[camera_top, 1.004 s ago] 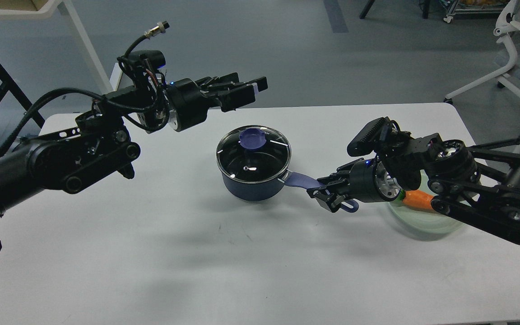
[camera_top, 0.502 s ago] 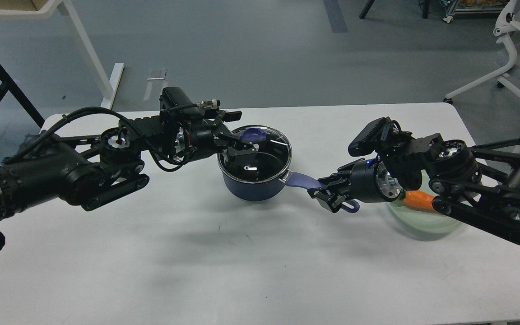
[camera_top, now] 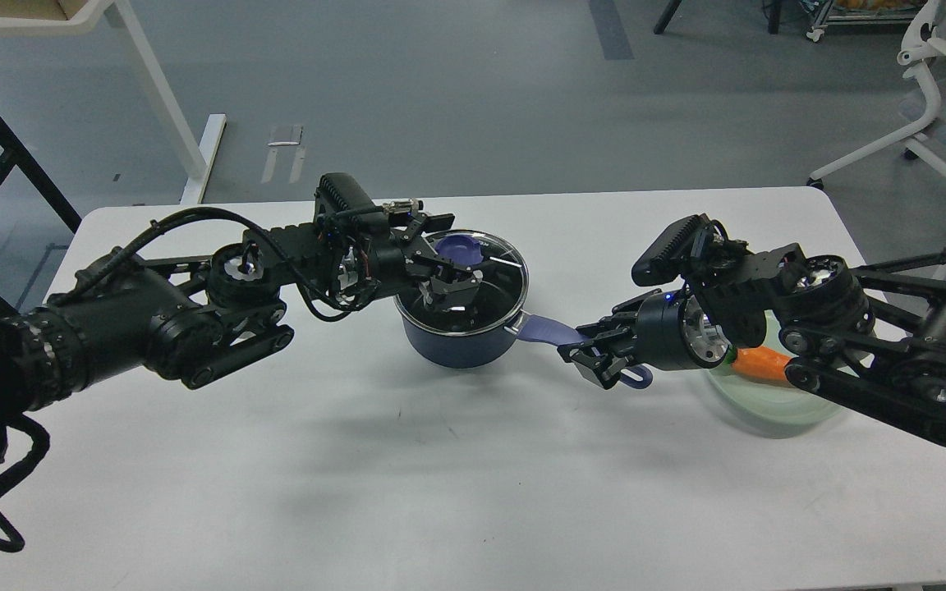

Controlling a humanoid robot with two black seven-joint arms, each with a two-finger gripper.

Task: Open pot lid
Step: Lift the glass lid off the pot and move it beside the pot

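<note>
The left gripper grabs the glass lid by its narrow purple-blue knob next, since the lid is too wide for the fingers.
The dark navy pot stands in the middle of the white table, with its glass lid seated on it. The lid's purple-blue knob shows at the far side of the lid's centre. My left gripper reaches in from the left, low over the lid. Its fingers are spread, one on each side of the knob, and I see no grip. My right gripper is shut on the pot's lavender-blue handle, near the end with the hole.
A pale green plate with an orange carrot lies under my right forearm at the right. A white chair stands off the table's far right corner, and a white desk leg at the far left.
My left arm came down from above the pot to the lid and pushed its spread fingers around the knob. The right gripper stayed on the handle. The pot barely moved.
</note>
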